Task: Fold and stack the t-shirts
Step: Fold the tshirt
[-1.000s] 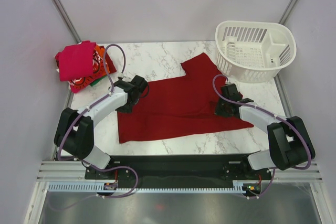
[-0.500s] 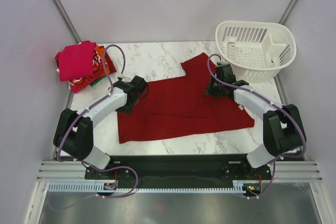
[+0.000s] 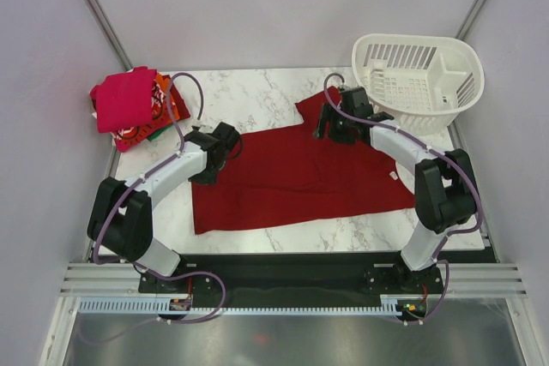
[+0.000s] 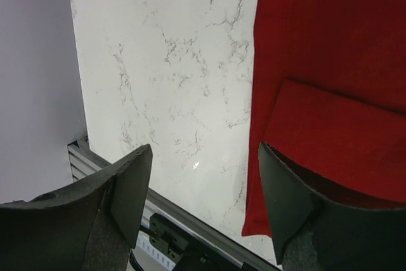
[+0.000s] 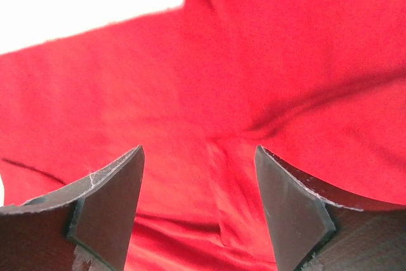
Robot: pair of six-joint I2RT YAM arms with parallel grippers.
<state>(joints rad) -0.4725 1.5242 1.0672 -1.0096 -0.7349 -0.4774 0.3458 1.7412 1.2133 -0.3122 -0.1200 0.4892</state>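
Next, my right gripper grabs the dark red t-shirt (image 3: pixel 300 169) by its far sleeve. Then I fold the far side of the t-shirt over the near side.
A plain dark red t-shirt (image 3: pixel 300 169) lies spread flat on the marble table (image 3: pixel 249 92), with a small white label (image 3: pixel 393 175) at its right edge. My left gripper (image 3: pixel 221 153) hovers open over the shirt's left edge. In the left wrist view, bare marble shows between the open gripper's (image 4: pixel 203 182) fingers and the red cloth (image 4: pixel 330 61) lies under the right finger (image 4: pixel 285 201). My right gripper (image 3: pixel 328 124) is open above the far sleeve. The right wrist view shows that gripper (image 5: pixel 200 182) empty over creased red cloth (image 5: pixel 254 61). Folded t-shirts (image 3: pixel 129 105), magenta-pink on top, are stacked at the far left corner.
A white slotted plastic basket (image 3: pixel 418 83) stands at the far right corner, close behind my right gripper. The table's metal front rail (image 4: pixel 190 220) shows just beyond the shirt's corner in the left wrist view. Grey walls enclose the table.
My right gripper has opened, let go of the shirt's near right edge and travelled up to the far sleeve by the basket. The left arm has not moved.
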